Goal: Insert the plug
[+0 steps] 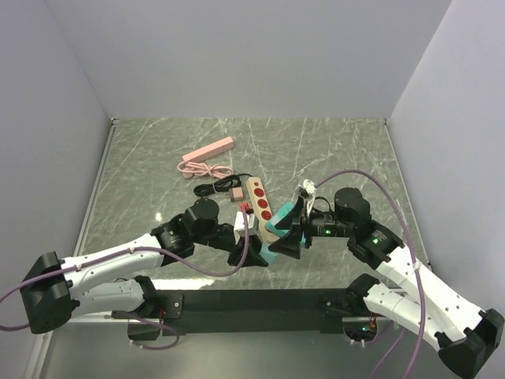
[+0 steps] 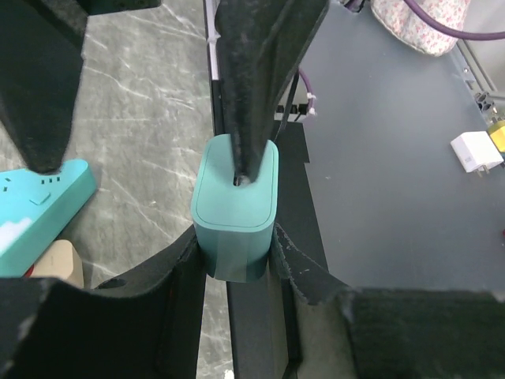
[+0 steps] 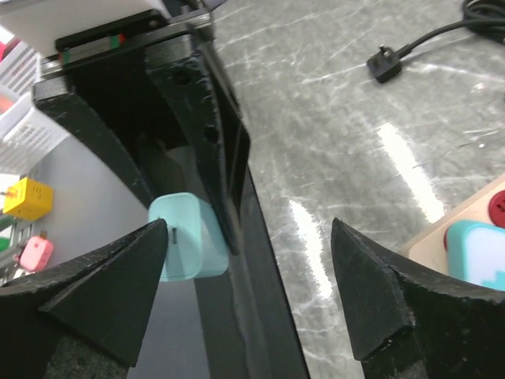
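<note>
The robot's right gripper needs to reach the teal plug and grab it by its sides, with the slotted end toward the robot, so that the opposite end stays free to insert.
A teal plug block (image 2: 235,207) sits clamped between the fingers of my left gripper (image 2: 235,264), near the table's front edge. It also shows in the top view (image 1: 270,251) and in the right wrist view (image 3: 185,237). My right gripper (image 3: 252,268) is open and faces the left one. One of its fingertips (image 2: 246,118) rests against the slot on the plug's end face, the other stands well off to the side. The wooden power strip (image 1: 259,207) with red sockets lies just behind both grippers, with a teal socket block (image 1: 284,213) beside it.
A pink power strip (image 1: 209,150) and a black cable (image 1: 217,188) with a black plug (image 3: 387,67) lie farther back. Small white (image 2: 476,151), yellow (image 3: 28,197) and pink (image 3: 33,254) adapters lie below the table's front edge. Walls close in three sides.
</note>
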